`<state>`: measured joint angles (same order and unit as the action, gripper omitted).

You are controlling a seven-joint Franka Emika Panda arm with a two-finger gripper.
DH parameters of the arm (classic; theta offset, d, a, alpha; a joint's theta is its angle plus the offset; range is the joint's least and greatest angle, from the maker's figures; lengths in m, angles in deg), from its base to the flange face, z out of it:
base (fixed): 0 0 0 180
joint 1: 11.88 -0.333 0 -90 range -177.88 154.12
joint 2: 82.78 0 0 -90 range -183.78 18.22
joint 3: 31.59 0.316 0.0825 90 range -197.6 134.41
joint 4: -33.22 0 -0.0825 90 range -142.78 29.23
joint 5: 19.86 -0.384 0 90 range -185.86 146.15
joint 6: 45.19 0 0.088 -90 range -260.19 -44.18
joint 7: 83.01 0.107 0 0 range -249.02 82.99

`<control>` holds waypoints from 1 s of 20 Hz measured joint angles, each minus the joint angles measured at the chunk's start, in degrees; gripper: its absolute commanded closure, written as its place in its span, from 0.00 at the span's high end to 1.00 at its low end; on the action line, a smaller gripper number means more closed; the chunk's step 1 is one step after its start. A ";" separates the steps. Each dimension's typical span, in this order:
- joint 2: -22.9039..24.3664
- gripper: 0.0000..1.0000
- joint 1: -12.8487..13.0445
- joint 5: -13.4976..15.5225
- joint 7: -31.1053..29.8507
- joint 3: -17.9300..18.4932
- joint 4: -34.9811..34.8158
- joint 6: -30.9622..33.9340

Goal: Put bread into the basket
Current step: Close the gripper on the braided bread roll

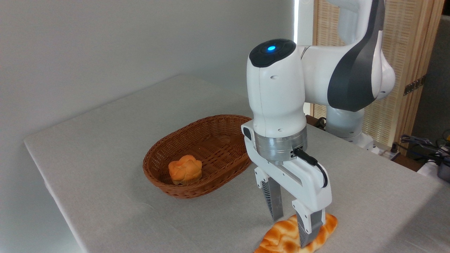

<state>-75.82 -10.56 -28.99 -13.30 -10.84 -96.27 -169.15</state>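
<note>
The long braided bread needs to go into the basket [214,140], so my gripper will next grab the long braided bread across its middle [291,234].
The long braided bread [286,237], golden-yellow with orange-brown patches, lies on the table at the bottom edge of the picture, partly cut off by the frame. My gripper [291,232] is lowered over its middle and stands open. One finger [276,205] is on the loaf's far side and the other is on its near side, so the loaf lies between them. I see no squeeze on the loaf. The oval brown wicker basket [214,140] sits to the left and further back, apart from the gripper.
A small round flower-shaped orange bun [185,169] lies in the near end of the basket. The table's left edge [52,196] runs well away from the basket. The arm's base [346,128] stands at the back right, with cables and a slatted screen behind it.
</note>
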 measured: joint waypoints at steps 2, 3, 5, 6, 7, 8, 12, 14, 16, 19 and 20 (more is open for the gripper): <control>0.03 1.00 0.00 -1.27 0.00 0.02 0.13 -0.03; 0.05 1.00 0.00 -1.37 0.00 0.05 0.19 -0.03; 0.15 1.00 0.00 -1.37 -0.08 0.09 0.46 -0.12; 0.28 1.00 0.00 -1.37 -0.09 0.11 0.83 -0.18; 0.46 1.00 0.00 -1.37 -0.14 0.12 1.35 -0.21; 0.70 1.00 0.00 -1.31 -0.23 0.12 1.87 -0.21; 1.23 1.00 -0.01 -1.31 -0.24 0.15 2.47 -0.18; 0.97 1.00 0.00 -1.31 -0.24 0.15 2.21 -0.17; 0.76 1.00 0.00 -1.31 -0.24 0.17 1.96 -0.16; 0.53 1.00 0.00 -1.31 -0.24 0.96 1.33 -0.15; 0.53 1.00 0.00 -1.31 -0.23 1.42 1.06 -0.15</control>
<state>-75.29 -10.57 -30.29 -13.53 -9.42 -95.21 -169.30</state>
